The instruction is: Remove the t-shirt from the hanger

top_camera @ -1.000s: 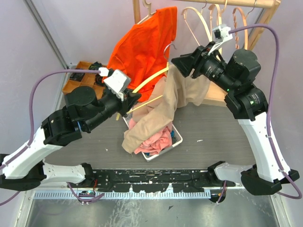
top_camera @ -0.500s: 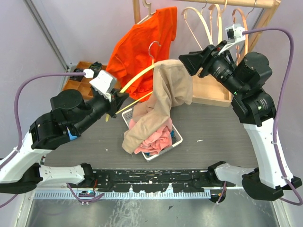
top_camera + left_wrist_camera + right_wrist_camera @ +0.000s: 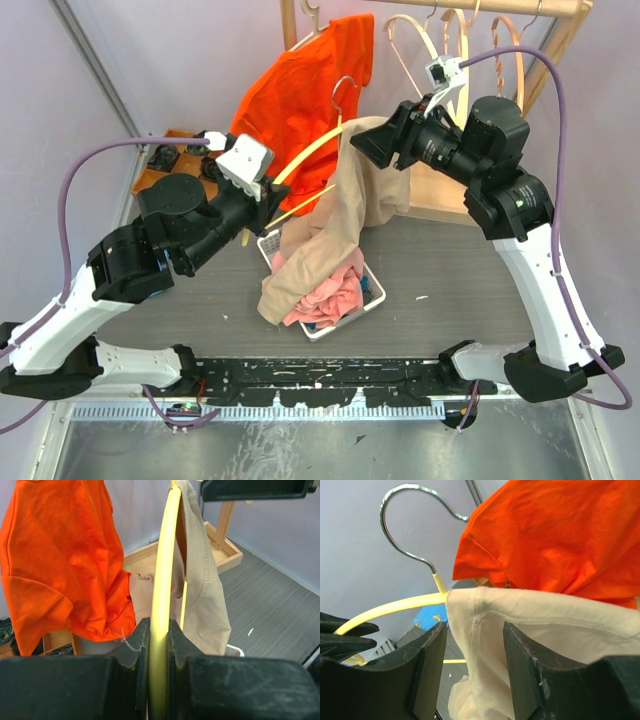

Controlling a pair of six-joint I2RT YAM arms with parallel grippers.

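Observation:
I should pinch the beige t-shirt (image 3: 345, 215) with my right gripper next, by its seamed edge (image 3: 353, 140) beside the hook, so the hanger stays free to slide out.
A beige t-shirt (image 3: 345, 215) hangs over one arm of a yellow hanger (image 3: 305, 160) with a metal hook (image 3: 343, 90), its lower end trailing into a basket. My left gripper (image 3: 272, 205) is shut on the hanger's other arm. In the left wrist view the yellow hanger (image 3: 162, 580) runs straight up out of the left gripper (image 3: 159, 635), with the t-shirt (image 3: 205, 585) draped at its far end. My right gripper (image 3: 362, 140) is at the shirt's top. In the right wrist view this gripper (image 3: 475, 627) is open, its fingers (image 3: 432, 655) on either side of the t-shirt's (image 3: 545, 625) seamed edge, next to the hook (image 3: 395, 510).
An orange t-shirt (image 3: 300, 95) hangs on the wooden rack (image 3: 440, 8) just behind, beside several bare wooden hangers (image 3: 450, 45). A white basket (image 3: 372, 290) of clothes stands below the beige shirt. A wooden tray (image 3: 160, 175) sits at the left wall.
The left arm swung the hanger left, then back right and a little up. The right gripper drew back to the right, then returned to the shirt's top edge.

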